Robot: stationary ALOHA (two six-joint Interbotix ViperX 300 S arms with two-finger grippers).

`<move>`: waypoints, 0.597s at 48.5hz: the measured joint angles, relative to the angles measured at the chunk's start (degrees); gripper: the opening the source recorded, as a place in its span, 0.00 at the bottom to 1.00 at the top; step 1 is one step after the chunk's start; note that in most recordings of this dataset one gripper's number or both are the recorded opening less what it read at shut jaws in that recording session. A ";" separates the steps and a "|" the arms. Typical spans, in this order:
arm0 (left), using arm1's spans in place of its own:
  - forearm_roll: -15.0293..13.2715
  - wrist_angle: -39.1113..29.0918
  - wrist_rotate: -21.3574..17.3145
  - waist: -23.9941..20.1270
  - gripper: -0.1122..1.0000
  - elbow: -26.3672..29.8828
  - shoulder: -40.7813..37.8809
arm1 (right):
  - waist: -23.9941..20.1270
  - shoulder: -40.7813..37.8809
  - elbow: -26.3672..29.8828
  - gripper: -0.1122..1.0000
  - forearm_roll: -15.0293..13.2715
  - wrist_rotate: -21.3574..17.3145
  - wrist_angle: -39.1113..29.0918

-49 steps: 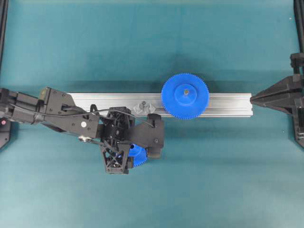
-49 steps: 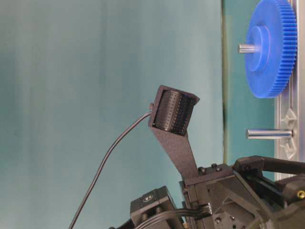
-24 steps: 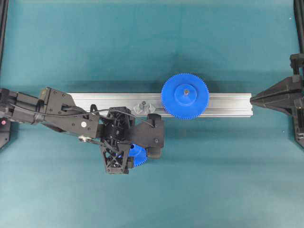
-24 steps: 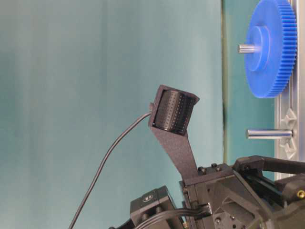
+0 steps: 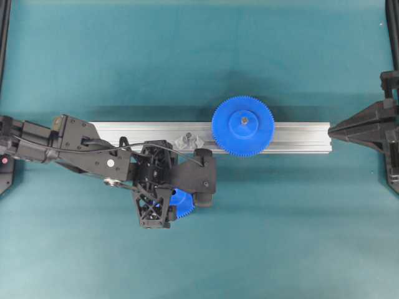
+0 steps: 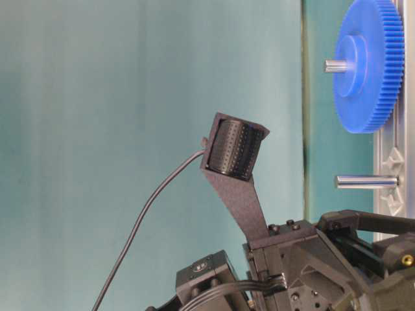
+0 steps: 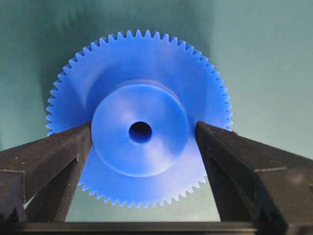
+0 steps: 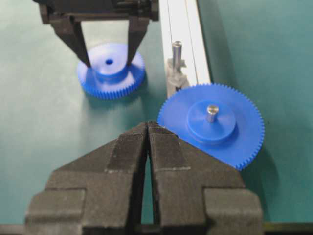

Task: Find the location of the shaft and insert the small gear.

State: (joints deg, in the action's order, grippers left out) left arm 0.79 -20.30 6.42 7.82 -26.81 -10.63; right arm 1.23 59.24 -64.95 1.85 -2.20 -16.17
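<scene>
My left gripper grabs the small gear by its raised hub [image 7: 140, 110] next, to fit it onto the shaft.
The small gear [image 7: 146, 161] lies flat on the teal mat in front of the rail, a blue toothed disc with a raised hub and a dark centre hole. In the overhead view the left wrist covers most of it [image 5: 183, 204]. My left gripper [image 7: 143, 129] stands open over it, one finger on each side of the hub: the left finger is at the hub's wall, the right one a sliver off. The same straddle shows from the right wrist [image 8: 108, 62]. The shaft [image 8: 176, 51] stands bare on its silvery base on the rail [image 5: 187, 136]. My right gripper [image 8: 147, 125] is shut and empty.
A larger blue gear [image 5: 242, 125] with a grey centre pin sits on the aluminium rail [image 5: 299, 137], just right of the shaft. The right gripper [image 5: 331, 129] rests off the rail's right end. Black frame posts [image 5: 5, 37] stand at both side edges.
The left arm has shifted by a hair above the small gear. Its jaws are as wide as before, and the gear, the shaft and the right arm have not moved.
</scene>
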 measured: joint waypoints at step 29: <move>-0.09 0.00 -0.18 -0.26 0.92 0.44 -0.62 | 0.00 0.79 -0.26 0.18 0.00 0.00 0.00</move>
State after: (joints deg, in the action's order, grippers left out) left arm 0.70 -20.30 6.24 7.56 -26.37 -11.25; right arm 1.23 60.03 -65.21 1.85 -2.20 -16.17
